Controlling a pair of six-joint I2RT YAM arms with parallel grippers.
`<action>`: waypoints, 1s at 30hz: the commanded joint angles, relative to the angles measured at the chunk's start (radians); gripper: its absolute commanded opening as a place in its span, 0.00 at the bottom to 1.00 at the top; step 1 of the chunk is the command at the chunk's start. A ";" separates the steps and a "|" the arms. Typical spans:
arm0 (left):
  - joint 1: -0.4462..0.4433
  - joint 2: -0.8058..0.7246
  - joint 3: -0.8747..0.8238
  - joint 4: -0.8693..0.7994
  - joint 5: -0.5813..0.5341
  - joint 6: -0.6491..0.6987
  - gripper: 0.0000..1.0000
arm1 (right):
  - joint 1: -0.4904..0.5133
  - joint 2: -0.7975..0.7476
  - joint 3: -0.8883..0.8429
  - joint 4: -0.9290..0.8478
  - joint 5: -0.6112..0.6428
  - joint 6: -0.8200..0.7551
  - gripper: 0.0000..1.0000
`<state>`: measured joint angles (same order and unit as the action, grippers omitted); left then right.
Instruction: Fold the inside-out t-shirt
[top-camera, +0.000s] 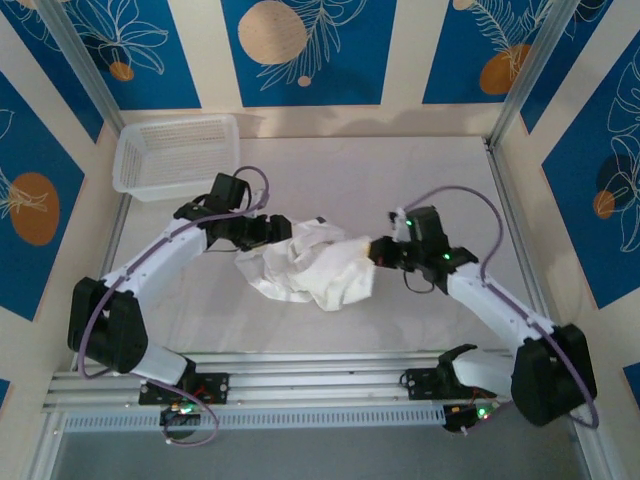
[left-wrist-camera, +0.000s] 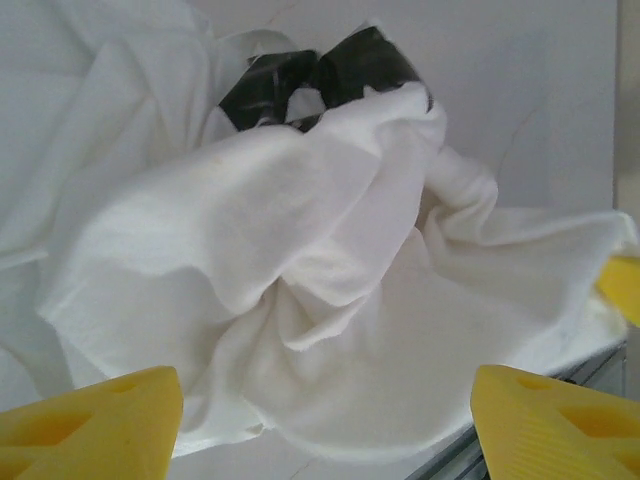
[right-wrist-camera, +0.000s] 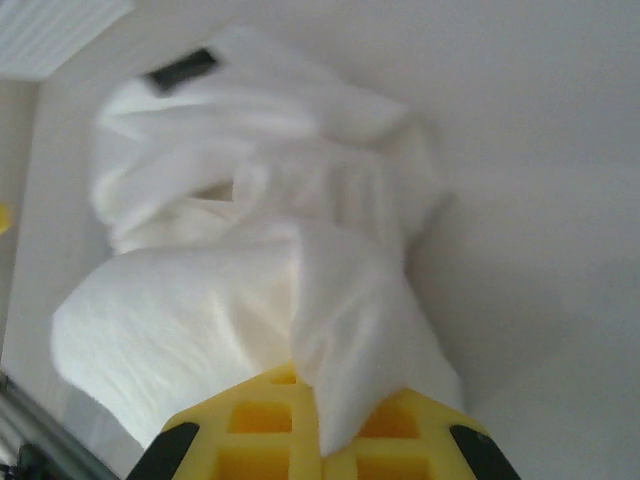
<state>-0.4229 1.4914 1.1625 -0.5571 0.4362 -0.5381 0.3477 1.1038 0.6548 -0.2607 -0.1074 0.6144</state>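
Observation:
I next need to use my left gripper to pinch a loose fold of the t-shirt (top-camera: 308, 261) (left-wrist-camera: 318, 325), away from the right gripper's edge, to spread it for folding.
The inside-out t-shirt (top-camera: 310, 263) lies crumpled in a white heap in the middle of the table. My right gripper (top-camera: 377, 250) holds its right edge: in the right wrist view the yellow fingers (right-wrist-camera: 262, 420) are shut on a fold of the t-shirt (right-wrist-camera: 345, 330) that rises between them. My left gripper (top-camera: 278, 230) sits at the heap's left side, open. Its yellow fingertips (left-wrist-camera: 95, 420) stand wide apart at the bottom of the left wrist view, with the rumpled t-shirt (left-wrist-camera: 300, 300) ahead of them and nothing between them.
A white plastic mesh basket (top-camera: 178, 155) stands at the back left of the white table (top-camera: 440, 170). An aluminium rail (top-camera: 300, 385) runs along the near edge between the arm bases. Padded walls enclose the table on three sides.

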 joint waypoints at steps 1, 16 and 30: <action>-0.073 0.094 0.097 0.054 0.024 0.050 0.75 | 0.033 -0.079 -0.061 0.090 -0.071 0.068 0.00; -0.290 0.533 0.487 -0.323 -0.570 0.394 0.76 | 0.060 -0.139 -0.057 0.083 -0.077 -0.007 0.00; 0.010 0.154 0.635 -0.007 0.146 0.023 0.00 | 0.010 -0.272 -0.210 0.101 0.169 0.013 0.00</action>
<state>-0.4122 1.7081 1.7355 -0.6418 0.3916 -0.4210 0.3843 0.8642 0.4892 -0.1585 -0.0261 0.5934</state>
